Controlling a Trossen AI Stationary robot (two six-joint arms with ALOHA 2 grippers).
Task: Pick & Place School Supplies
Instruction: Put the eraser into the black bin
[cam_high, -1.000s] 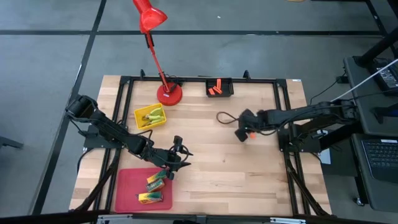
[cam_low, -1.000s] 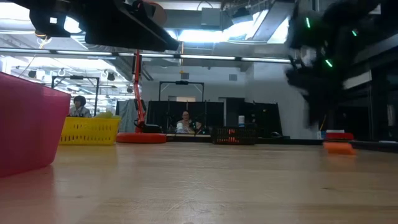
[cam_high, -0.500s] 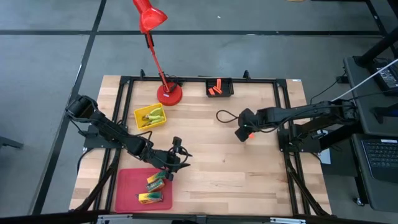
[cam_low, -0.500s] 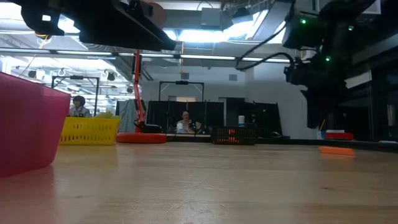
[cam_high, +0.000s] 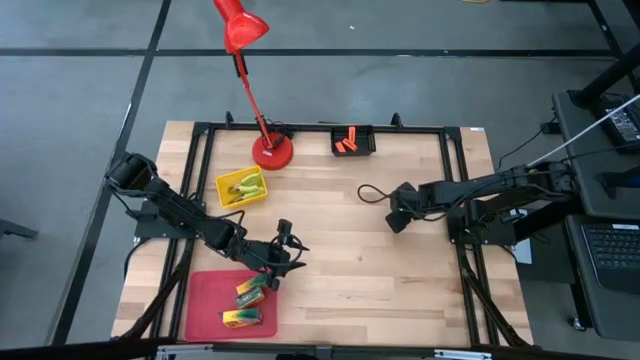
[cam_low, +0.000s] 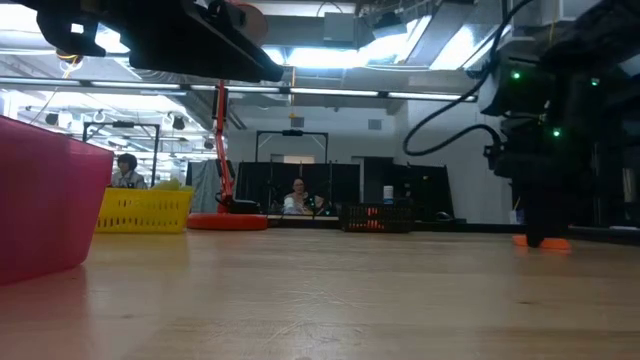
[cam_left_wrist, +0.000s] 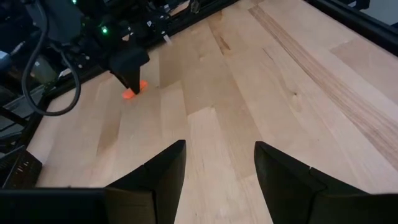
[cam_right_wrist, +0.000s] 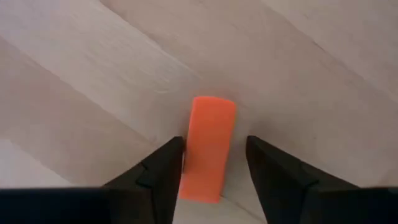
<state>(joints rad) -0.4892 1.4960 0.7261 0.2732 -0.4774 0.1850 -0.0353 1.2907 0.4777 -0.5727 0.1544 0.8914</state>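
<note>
My right gripper's fingers reach down beside both long sides of the orange piece (cam_right_wrist: 208, 149). I need to close my right gripper on the piece, as it would hold the piece now.
An orange piece (cam_right_wrist: 208, 146) lies flat on the bare wood at the right of the table, also seen in the low view (cam_low: 545, 242) and the left wrist view (cam_left_wrist: 130, 93). My right gripper (cam_right_wrist: 208, 180) points down over it, open, one finger on each long side; in the high view the gripper (cam_high: 397, 222) hides it. My left gripper (cam_high: 285, 262) hangs open over the wood by the red tray's (cam_high: 205, 300) far right corner, nothing between its fingers (cam_left_wrist: 217, 180). Three green-and-yellow boxes (cam_high: 250, 290) lie in that tray.
A yellow tray (cam_high: 222, 192) with yellow-green tools stands at the far left, beside the red lamp's base (cam_high: 272, 152). A black tray (cam_high: 368, 141) with orange pieces sits at the far edge. A black cable (cam_high: 370, 192) loops off my right arm. Bare wood lies between the arms.
My right gripper has come down and shifted a little toward the table's right edge, until its fingers stand around the orange piece. The piece has stayed on the wood. My left arm has kept still.
</note>
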